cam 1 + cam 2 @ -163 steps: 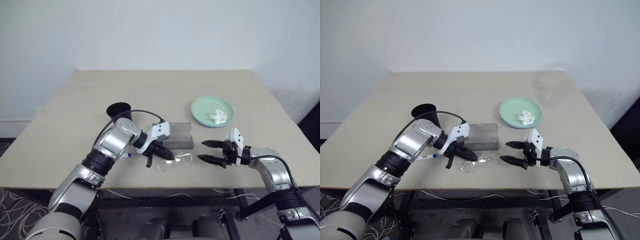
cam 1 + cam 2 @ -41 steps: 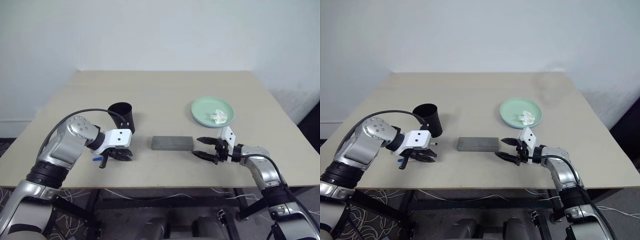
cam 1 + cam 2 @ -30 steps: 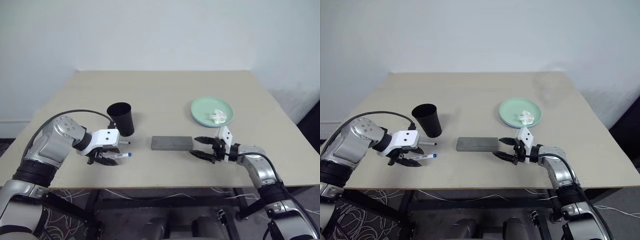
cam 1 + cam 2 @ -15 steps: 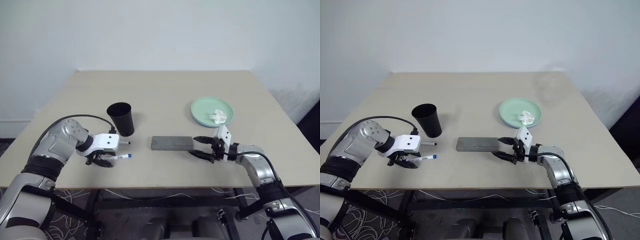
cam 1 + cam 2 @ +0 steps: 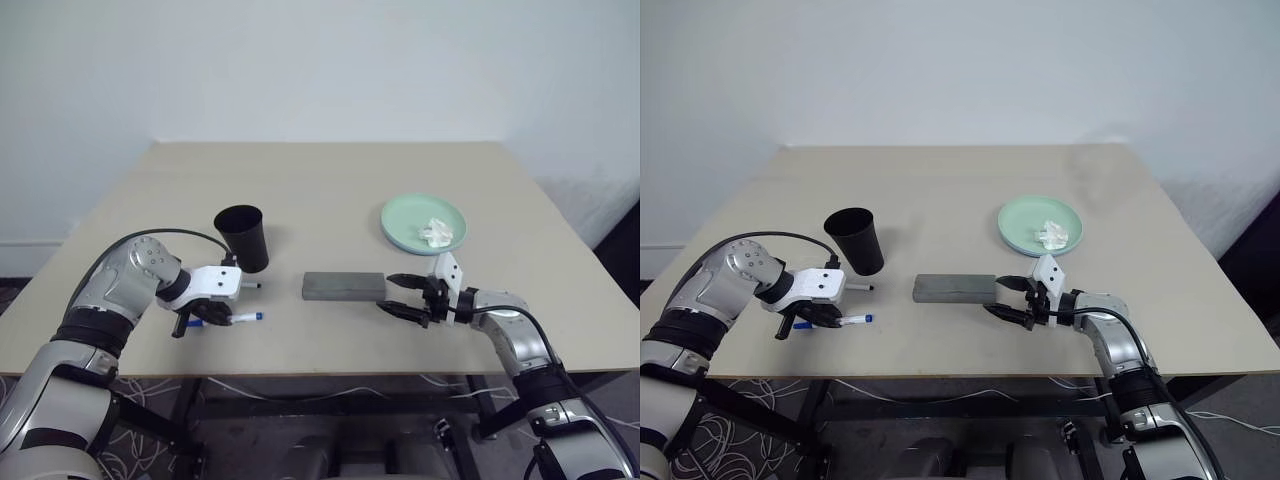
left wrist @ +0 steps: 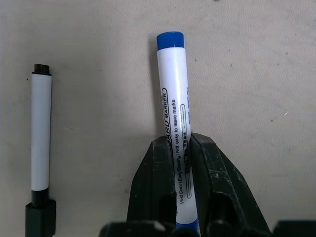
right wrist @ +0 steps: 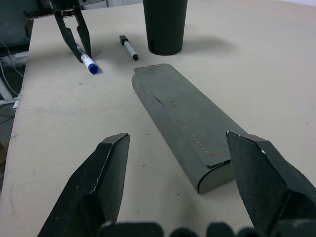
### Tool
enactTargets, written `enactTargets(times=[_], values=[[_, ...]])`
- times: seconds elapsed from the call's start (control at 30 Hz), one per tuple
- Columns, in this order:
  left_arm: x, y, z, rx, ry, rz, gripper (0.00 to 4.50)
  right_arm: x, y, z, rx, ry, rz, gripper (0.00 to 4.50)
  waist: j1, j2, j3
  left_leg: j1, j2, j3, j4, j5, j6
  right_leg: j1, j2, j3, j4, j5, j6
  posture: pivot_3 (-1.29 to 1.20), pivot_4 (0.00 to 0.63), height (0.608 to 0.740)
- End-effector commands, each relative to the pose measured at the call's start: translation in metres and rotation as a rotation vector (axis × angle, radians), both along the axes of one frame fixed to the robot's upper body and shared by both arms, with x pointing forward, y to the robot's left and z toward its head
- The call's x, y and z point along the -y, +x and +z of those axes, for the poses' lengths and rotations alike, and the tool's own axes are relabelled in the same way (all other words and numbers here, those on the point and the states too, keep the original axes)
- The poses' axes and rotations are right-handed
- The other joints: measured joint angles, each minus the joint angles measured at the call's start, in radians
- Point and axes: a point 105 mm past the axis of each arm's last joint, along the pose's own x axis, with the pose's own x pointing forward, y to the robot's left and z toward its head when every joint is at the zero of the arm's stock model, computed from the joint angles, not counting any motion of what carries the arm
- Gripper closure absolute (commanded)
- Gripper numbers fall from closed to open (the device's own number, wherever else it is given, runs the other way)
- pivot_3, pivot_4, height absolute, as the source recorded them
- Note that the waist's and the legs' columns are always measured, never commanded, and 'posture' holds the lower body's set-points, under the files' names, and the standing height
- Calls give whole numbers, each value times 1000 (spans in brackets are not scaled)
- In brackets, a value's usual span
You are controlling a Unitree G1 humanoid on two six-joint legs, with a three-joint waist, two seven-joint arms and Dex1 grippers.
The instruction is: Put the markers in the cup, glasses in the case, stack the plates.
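Observation:
The left gripper should keep hold of the blue-capped marker (image 5: 247, 317) until the marker is in the cup, because the marker is at the table, short of the black cup's rim (image 5: 239, 217). It should first lift the marker about 10 cm and move it about 10 cm across, toward the black cup, and only then let go.
My left gripper (image 6: 180, 148) is shut on the barrel of the blue-capped marker (image 6: 174, 103), which lies flat on the table in front of the black cup (image 5: 242, 237). The black-capped marker (image 6: 40, 133) lies loose beside it, close to the cup's base. The grey case (image 5: 344, 286) rests shut at mid-table. My right gripper (image 5: 388, 294) stands open just off the case's right end, touching nothing. The glasses are hidden from view. A mint green plate (image 5: 405, 217) sits at the back right.
A crumpled white paper wad (image 5: 437, 232) lies on the green plate. The table's front edge (image 5: 320, 374) runs close below both grippers. Bare tabletop stretches behind the cup and the case.
The left gripper's fingers have shut on the blue-capped marker, which lay between them while they were open half a second ago. The right arm has held still.

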Motion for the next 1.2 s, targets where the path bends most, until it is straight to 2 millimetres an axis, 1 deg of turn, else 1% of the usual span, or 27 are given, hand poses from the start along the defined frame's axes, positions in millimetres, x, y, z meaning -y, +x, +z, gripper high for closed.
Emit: enactTargets(times=[0.03, 0.2, 0.37, 0.47, 0.53, 0.63, 0.73, 0.8, 0.83, 0.87, 0.9, 1.0, 1.13, 1.2], values=[[-1, -2, -3, -1, 23, -13, 4427, -3, 2, 16, 62, 11, 15, 1116, 0, 0, 0, 0, 0, 0, 0, 0, 0, 0, 0, 0, 0, 0, 0, 0, 0, 740], [3, 0, 0, 10, -3, -10, 4427, -3, 2, 16, 63, 7, 16, 1116, 0, 1, 0, 0, 0, 0, 0, 0, 0, 0, 0, 0, 0, 0, 0, 0, 0, 740], [11, 6, 6, 46, -46, -7, 4427, -3, 2, 16, 64, 6, 18, 1116, 1, 1, 0, 0, 0, 0, 0, 0, 0, 0, 0, 0, 0, 0, 0, 0, 0, 740], [32, 10, 27, 67, -194, -14, 4427, -2, 2, 16, 64, 3, 18, 1116, 4, 0, 0, -1, -1, 0, 1, 0, 0, 0, -1, -1, 0, 0, 0, 0, 0, 740], [52, 16, 51, 103, -352, -8, 4427, -2, 2, 16, 63, 1, 19, 1116, 5, 0, 0, -2, -1, 0, 1, 0, 0, 0, -1, -1, -1, 0, 0, 0, 0, 740], [72, 17, 77, 133, -513, -8, 4427, -1, 1, 16, 63, -1, 21, 1116, 0, 0, 0, -2, -1, 0, 1, 0, 0, -1, -1, -1, -2, 0, 0, 0, 0, 740], [89, 20, 100, 184, -652, 8, 4427, -1, 1, 17, 63, -2, 24, 1116, -3, 0, 0, -2, 0, 0, 0, 0, 0, -1, -1, -1, -2, 0, 0, 0, 0, 740], [95, 23, 111, 215, -719, 38, 4427, -2, 1, 17, 63, -3, 26, 1116, -3, 0, 0, -2, 0, 0, 0, 0, 0, -1, -1, -1, -2, 0, 0, 0, 0, 740], [98, 29, 121, 270, -778, 72, 4427, -2, 1, 17, 63, -4, 28, 1116, -3, 0, 0, -2, 0, 0, 0, 0, 0, -1, -1, -1, -2, 0, 0, 0, 0, 740], [100, 33, 129, 309, -819, 96, 4427, -2, 1, 17, 63, -5, 30, 1116, -3, 0, 0, -2, 0, 0, 0, 0, 0, -1, -1, -1, -2, 0, 0, 0, 0, 740], [98, 41, 137, 391, -850, 135, 4427, -2, 1, 17, 64, -6, 32, 1116, -2, 0, 0, -1, 0, 0, 0, 0, 0, 0, -1, -1, -1, 0, 0, 0, 0, 740], [90, 60, 159, 570, -952, 267, 4427, -2, 0, 18, 64, -8, 38, 1116, -1, 0, 0, -1, 0, -1, 1, 0, 0, 0, -1, -1, -2, 0, 0, 0, 0, 740], [78, 72, 181, 768, -1069, 399, 4427, -3, 0, 18, 61, -12, 52, 1116, -1, -1, 0, -2, 0, 0, 1, 0, 0, 0, -1, -1, -2, 0, 0, 0, 0, 740], [75, 74, 185, 817, -1091, 424, 4427, -4, -1, 18, 61, -12, 56, 1116, -1, -1, 0, -2, -1, 0, 0, 0, 0, 0, -1, -1, -2, 0, 0, 0, 0, 740]])
